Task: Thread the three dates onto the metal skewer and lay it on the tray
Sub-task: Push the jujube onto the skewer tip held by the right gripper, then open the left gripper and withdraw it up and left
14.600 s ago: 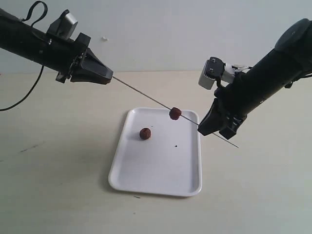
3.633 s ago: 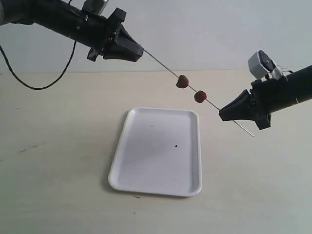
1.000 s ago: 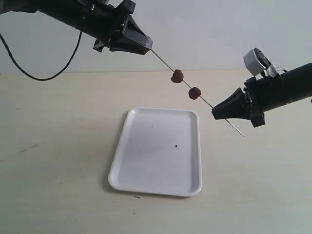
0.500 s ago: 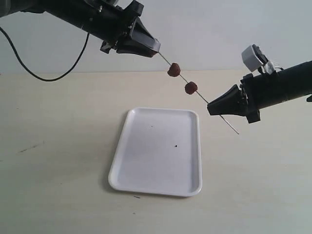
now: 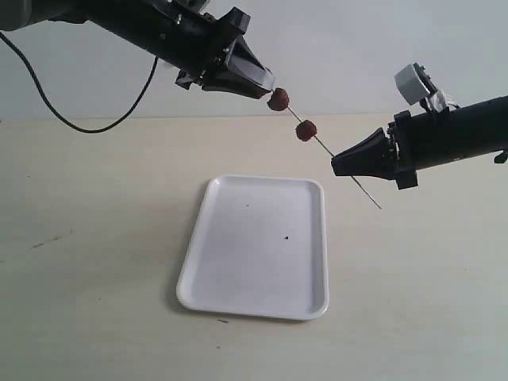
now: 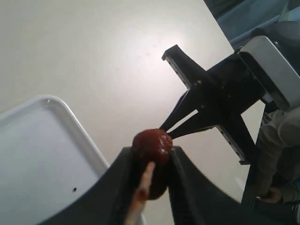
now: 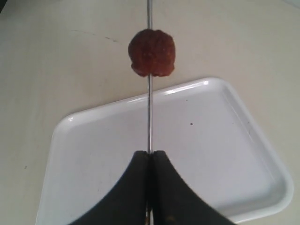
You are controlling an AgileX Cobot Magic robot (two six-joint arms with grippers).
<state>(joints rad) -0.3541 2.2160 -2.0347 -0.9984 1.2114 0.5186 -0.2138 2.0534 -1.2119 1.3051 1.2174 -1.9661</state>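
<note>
The date in the fingers of my left gripper is on the metal skewer and would stay threaded, so my left gripper needs to release it now.
The thin metal skewer (image 5: 321, 146) hangs slanted in the air above the far end of the white tray (image 5: 254, 295). My right gripper (image 5: 335, 163) is shut on its lower part, and the tip sticks out beyond it. Three dates ride on the skewer: one (image 5: 306, 129) in mid-span, another at the tips of my left gripper (image 5: 270, 89), and the third held inside that gripper. In the left wrist view a third date (image 6: 152, 145) sits pinched between the fingers, with a dark mass behind it that I cannot make out. The right wrist view shows the skewer (image 7: 149, 108) running from the shut jaws through one date (image 7: 152, 52).
The tray (image 7: 93, 164) holds only a few dark specks (image 5: 286, 236). A black cable (image 5: 79, 127) droops from the left arm over the pale tabletop. The right arm's white camera housing (image 5: 413, 82) juts above its wrist.
My left gripper has slid down the skewer towards the right gripper until its tips reach the middle date. The skewer, the lower two dates and the right gripper have shifted up and slightly left.
</note>
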